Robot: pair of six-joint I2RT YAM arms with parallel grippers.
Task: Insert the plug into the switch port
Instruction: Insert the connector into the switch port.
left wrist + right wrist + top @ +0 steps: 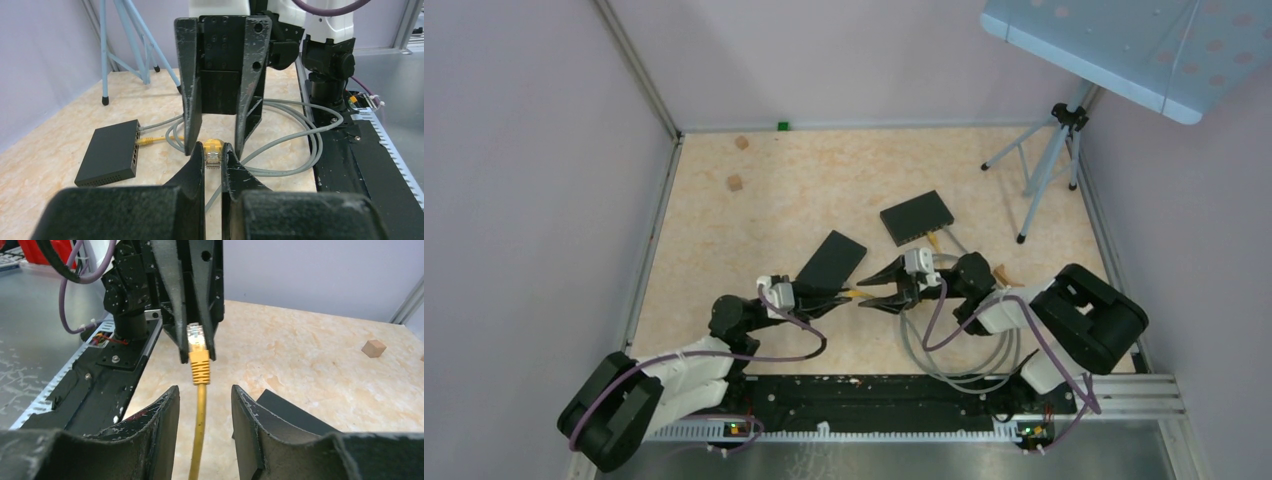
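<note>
Next, the right gripper grabs the yellow plug by its cable end [859, 294] [201, 372], with the clear tip pointing away. The plug's tip is then free to enter the switch port.
My left gripper [213, 151] is shut on the yellow plug [213, 150], pinching its clear tip between both fingertips well above the table. My right gripper [202, 396] faces it tip to tip and stands open. The plug's yellow cable [200, 425] runs back between the right fingers without touching them. In the top view the two grippers meet at mid-table, left [854, 295] and right [867, 294]. The black switch [111, 152] lies to the left in the left wrist view, its port row facing the grippers. Another yellow plug [145, 141] sits in one port. In the top view the switch [917, 218] lies behind the right gripper.
A second flat black box [832, 260] lies beside the left gripper. Grey cables [295, 140] loop over the table near the right arm's base. A tripod [1049, 170] stands at the back right. Two small wooden blocks [735, 183] lie at the back left.
</note>
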